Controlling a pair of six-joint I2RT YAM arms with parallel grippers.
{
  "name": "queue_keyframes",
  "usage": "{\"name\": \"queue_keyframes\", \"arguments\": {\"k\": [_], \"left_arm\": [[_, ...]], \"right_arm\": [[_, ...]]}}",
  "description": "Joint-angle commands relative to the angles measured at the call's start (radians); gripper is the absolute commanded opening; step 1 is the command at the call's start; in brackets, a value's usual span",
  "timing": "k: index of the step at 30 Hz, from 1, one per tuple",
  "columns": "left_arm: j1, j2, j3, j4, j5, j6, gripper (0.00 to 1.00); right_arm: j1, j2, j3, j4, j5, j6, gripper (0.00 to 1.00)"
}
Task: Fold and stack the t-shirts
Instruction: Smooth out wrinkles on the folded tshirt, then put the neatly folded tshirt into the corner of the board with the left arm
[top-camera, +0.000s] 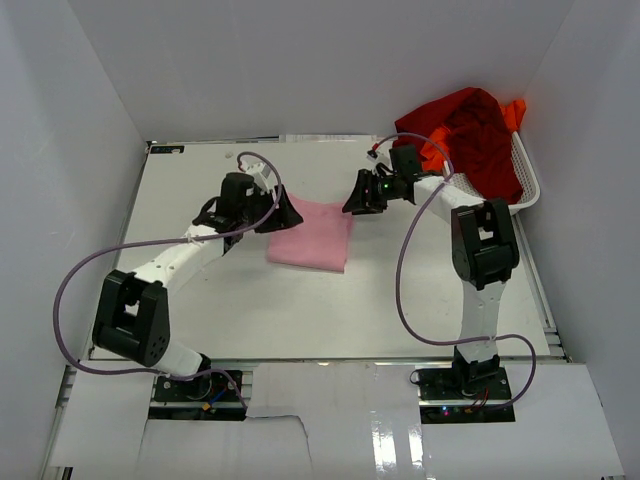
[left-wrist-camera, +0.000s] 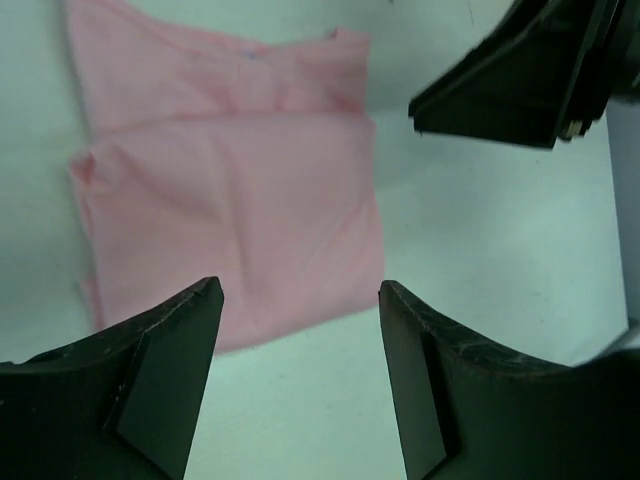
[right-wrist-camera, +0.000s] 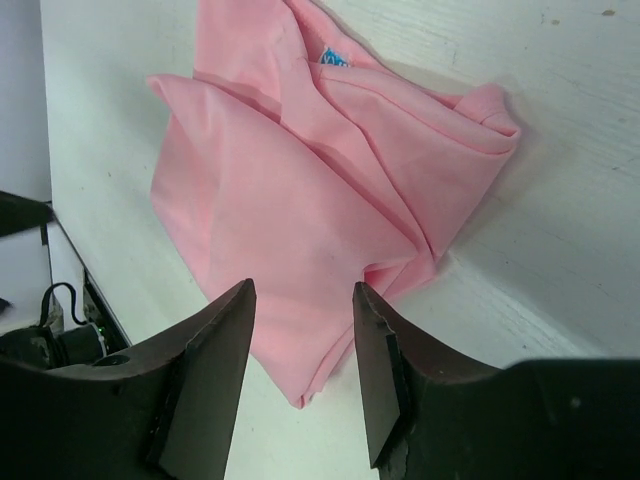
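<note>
The left gripper grabs the folded pink t-shirt by its side edge away from the basket next, layers together, to slide it flat for stacking.
The light pink t-shirt (top-camera: 311, 236) lies folded into a flat rectangle on the white table (top-camera: 250, 300), between the two arms. My left gripper (top-camera: 287, 212) hovers at its left edge, jaws open and empty; in the left wrist view the pink t-shirt (left-wrist-camera: 230, 200) lies ahead of the open left gripper (left-wrist-camera: 300, 290). My right gripper (top-camera: 357, 200) is at the shirt's upper right corner, also open. In the right wrist view the pink t-shirt (right-wrist-camera: 320, 190) lies just beyond the right gripper (right-wrist-camera: 303, 290), nothing held. The dark red t-shirt (top-camera: 475, 135) and the bright orange t-shirt (top-camera: 515, 112) are heaped in the basket.
A white mesh basket (top-camera: 528, 175) stands at the table's back right, holding the red and orange cloth. White walls enclose the table on three sides. In the left wrist view the right gripper's dark fingers (left-wrist-camera: 520, 80) show at the top right.
</note>
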Motion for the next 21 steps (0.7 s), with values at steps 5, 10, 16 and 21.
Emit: {"name": "queue_keyframes", "arguments": {"k": [5, 10, 16, 21], "left_arm": [[0.016, 0.106, 0.171, -0.204, -0.27, 0.204, 0.77], [0.016, 0.228, 0.203, -0.201, -0.305, 0.251, 0.75], [0.016, 0.34, 0.247, -0.187, -0.304, 0.264, 0.71], [0.016, 0.39, 0.275, -0.184, -0.295, 0.274, 0.69]], "right_arm": [[-0.01, -0.082, -0.043, 0.006, -0.015, -0.029, 0.51], [-0.013, -0.118, -0.072, 0.006, -0.014, -0.044, 0.51], [-0.027, -0.137, -0.094, 0.005, -0.025, -0.055, 0.52], [-0.035, -0.146, -0.109, 0.006, -0.032, -0.062, 0.52]]}}
